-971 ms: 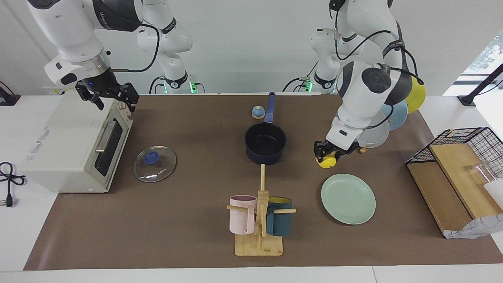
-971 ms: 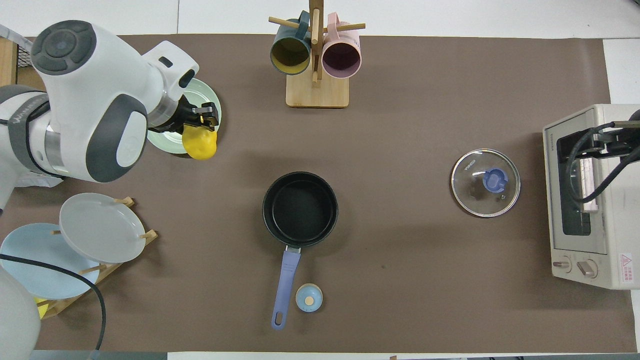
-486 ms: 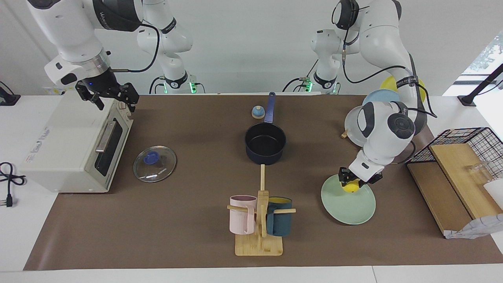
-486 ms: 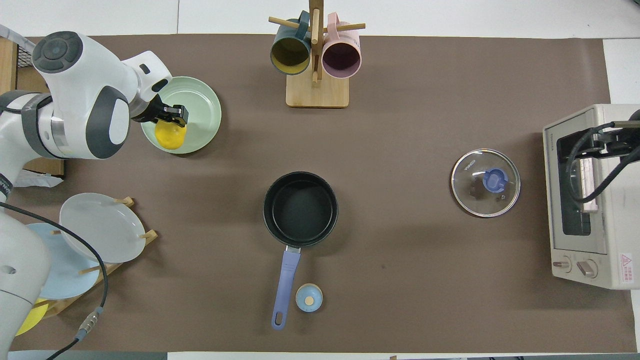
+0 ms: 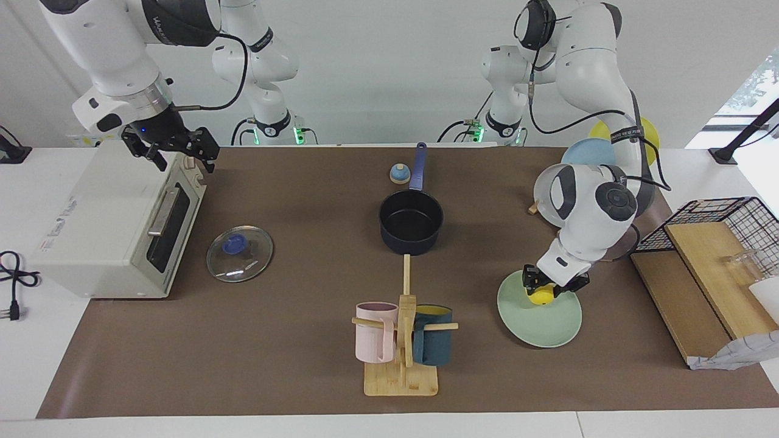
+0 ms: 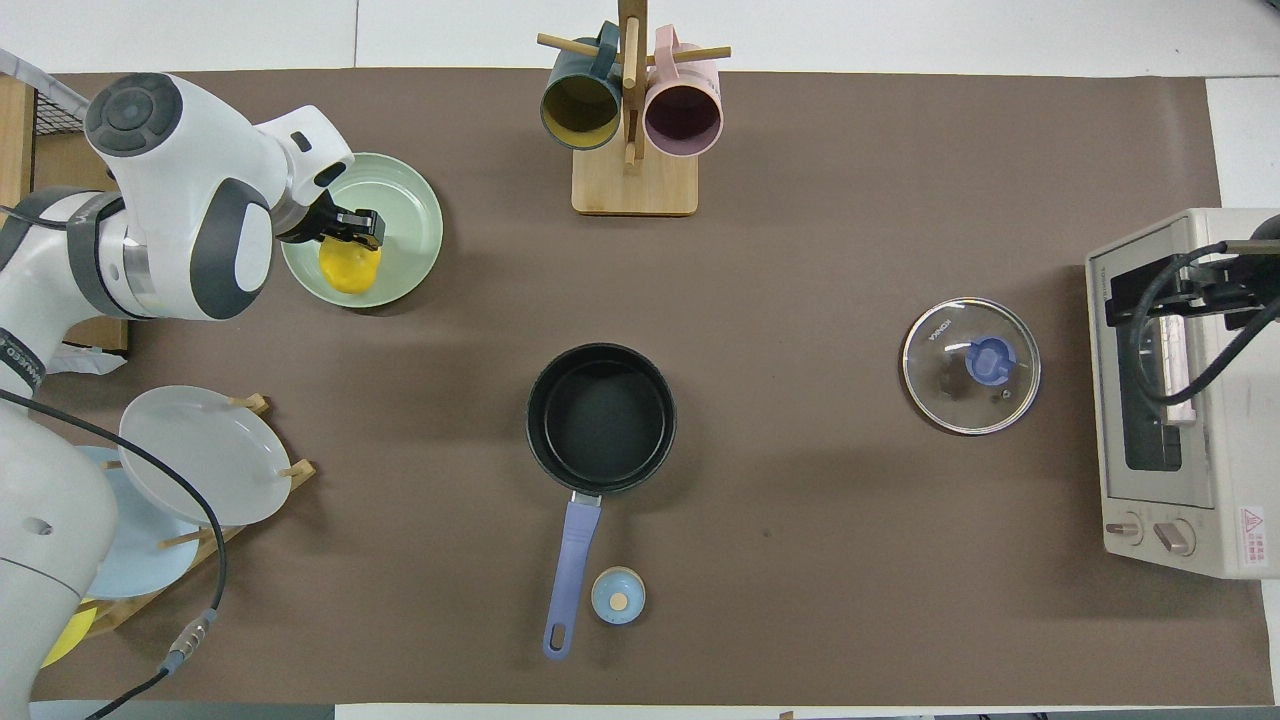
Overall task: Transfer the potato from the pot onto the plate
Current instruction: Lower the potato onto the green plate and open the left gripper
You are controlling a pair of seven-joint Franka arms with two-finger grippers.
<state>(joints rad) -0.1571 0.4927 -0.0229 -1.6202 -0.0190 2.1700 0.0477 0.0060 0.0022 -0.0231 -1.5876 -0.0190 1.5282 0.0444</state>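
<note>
The yellow potato (image 5: 540, 296) sits low inside the rim of the mint-green plate and would rest there, so it is time for my left gripper to open.
The yellow potato (image 5: 540, 296) sits low in my left gripper (image 5: 551, 288), which is shut on it, at the part of the mint-green plate (image 5: 548, 325) nearest the robots. I cannot tell whether the potato touches the plate. In the overhead view the potato (image 6: 349, 269) shows under the gripper (image 6: 352, 232) over the plate (image 6: 412, 212). The navy pot (image 5: 411, 222) stands empty at mid-table, its blue handle (image 6: 570, 565) toward the robots. My right gripper (image 5: 171, 148) waits, open and empty, over the toaster oven.
A toaster oven (image 5: 115, 219) and a glass lid (image 5: 239, 253) lie toward the right arm's end. A mug rack (image 5: 401, 340) stands farther out than the pot. A plate rack (image 6: 190, 470), a wire basket (image 5: 712, 225) and a small blue knob (image 5: 398, 174) are also there.
My left gripper carried the potato from between the pot and the plate to over the plate and lowered it. The right arm barely moved.
</note>
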